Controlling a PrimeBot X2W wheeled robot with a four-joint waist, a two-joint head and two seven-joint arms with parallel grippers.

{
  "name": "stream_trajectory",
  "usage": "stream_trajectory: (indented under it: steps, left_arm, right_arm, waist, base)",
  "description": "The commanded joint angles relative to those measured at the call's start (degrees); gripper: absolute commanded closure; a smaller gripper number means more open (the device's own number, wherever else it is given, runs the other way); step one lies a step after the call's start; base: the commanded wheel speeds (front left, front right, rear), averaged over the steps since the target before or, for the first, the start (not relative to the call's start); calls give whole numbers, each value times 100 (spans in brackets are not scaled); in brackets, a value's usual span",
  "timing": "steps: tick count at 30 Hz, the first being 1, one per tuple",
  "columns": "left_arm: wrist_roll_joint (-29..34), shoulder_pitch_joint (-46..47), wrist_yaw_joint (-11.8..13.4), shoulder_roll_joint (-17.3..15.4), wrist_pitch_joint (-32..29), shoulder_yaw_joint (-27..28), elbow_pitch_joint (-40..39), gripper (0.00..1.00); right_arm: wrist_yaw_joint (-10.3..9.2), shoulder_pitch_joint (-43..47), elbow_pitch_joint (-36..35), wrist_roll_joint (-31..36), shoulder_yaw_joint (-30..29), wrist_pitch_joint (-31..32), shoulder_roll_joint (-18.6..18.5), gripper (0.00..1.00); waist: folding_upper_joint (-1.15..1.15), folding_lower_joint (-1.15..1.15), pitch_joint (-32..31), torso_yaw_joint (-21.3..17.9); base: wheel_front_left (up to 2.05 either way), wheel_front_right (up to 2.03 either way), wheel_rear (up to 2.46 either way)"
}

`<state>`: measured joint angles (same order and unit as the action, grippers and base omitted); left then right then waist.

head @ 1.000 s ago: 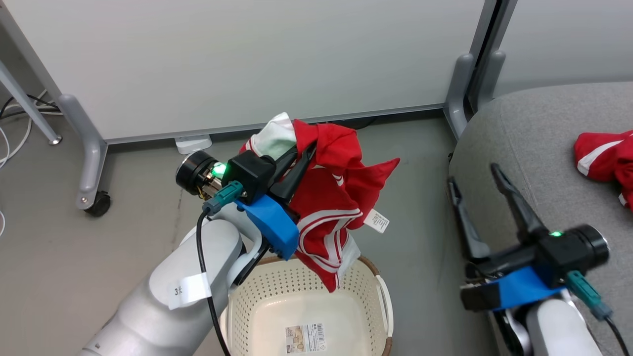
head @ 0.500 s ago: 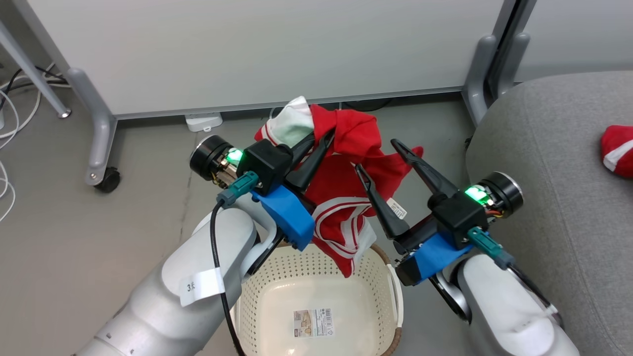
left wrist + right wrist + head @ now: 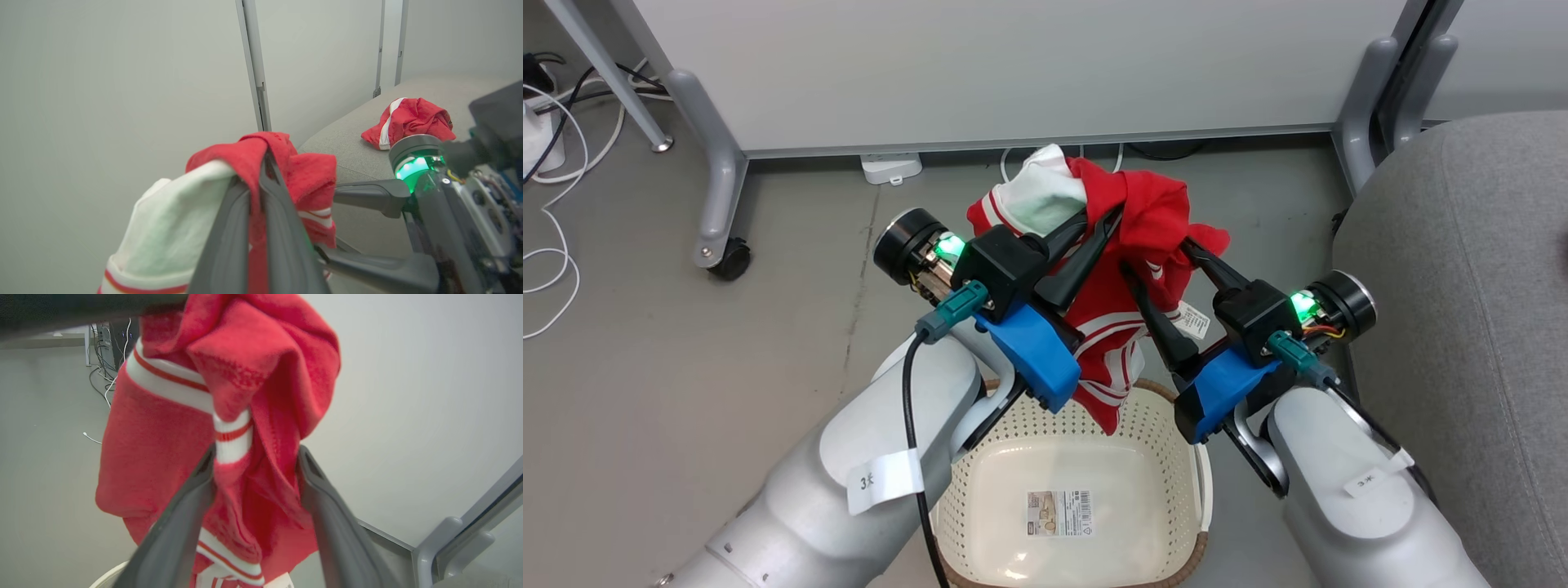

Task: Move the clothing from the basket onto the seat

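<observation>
I will pinch the garment by its narrow fold (image 3: 1161, 264) beside the striped band with my right gripper next. That fold sticks out while the wide body (image 3: 1103, 305) hangs slack.
A red jersey garment (image 3: 1143, 212) with white stripes hangs above the cream basket (image 3: 1194, 482), its lower end dangling just over the rim. My left gripper (image 3: 1101, 224) is shut on the garment's top fold, seen close in the left wrist view (image 3: 263, 163). My right gripper (image 3: 1156, 257) stands open at the garment's right side, its fingers (image 3: 192, 498) apart with a hanging fold (image 3: 233, 437) between them. A second red garment (image 3: 410, 122) lies bunched on the grey seat (image 3: 1462, 286). Only a paper label (image 3: 1058, 513) lies in the basket.
White partition panels (image 3: 1013, 65) on grey legs, one with a caster (image 3: 729, 260), stand behind the basket. Cables (image 3: 556, 122) and a white power block (image 3: 890, 168) lie on the grey floor at the back left. The seat's rounded corner is right of my right arm.
My right gripper has swung left from beside the seat to the hanging garment, its fingers now around a fold. The left gripper still holds the garment. The head camera shifted.
</observation>
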<state>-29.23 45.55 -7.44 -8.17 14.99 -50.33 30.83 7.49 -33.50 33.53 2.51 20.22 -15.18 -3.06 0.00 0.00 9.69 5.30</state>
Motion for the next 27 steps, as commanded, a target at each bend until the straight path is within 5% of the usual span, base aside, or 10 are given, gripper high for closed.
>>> stream_trajectory:
  steps: [1,19,21,27]
  left_arm:
    - [27,75,-6,13,28,8,-27,100]
    - [123,-81,-6,-38,28,67,75,100]
    - [184,-67,-6,-34,28,102,63,0]
    - [327,-140,-6,2,23,145,2,0]
  right_arm:
    - [1,-108,7,-86,40,4,22,100]
    - [1,-32,-144,-606,222,4,21,100]
    - [1,-27,-174,-623,235,4,21,100]
    - [1,-7,-283,-678,169,4,22,100]
  waist:
    - [0,0,6,9]
    - [0,0,-53,-80]
    - [0,0,-52,-94]
    - [0,0,-19,-120]
  base:
    - [0,0,0]
    - [0,0,0]
    - [0,0,0]
    - [0,0,0]
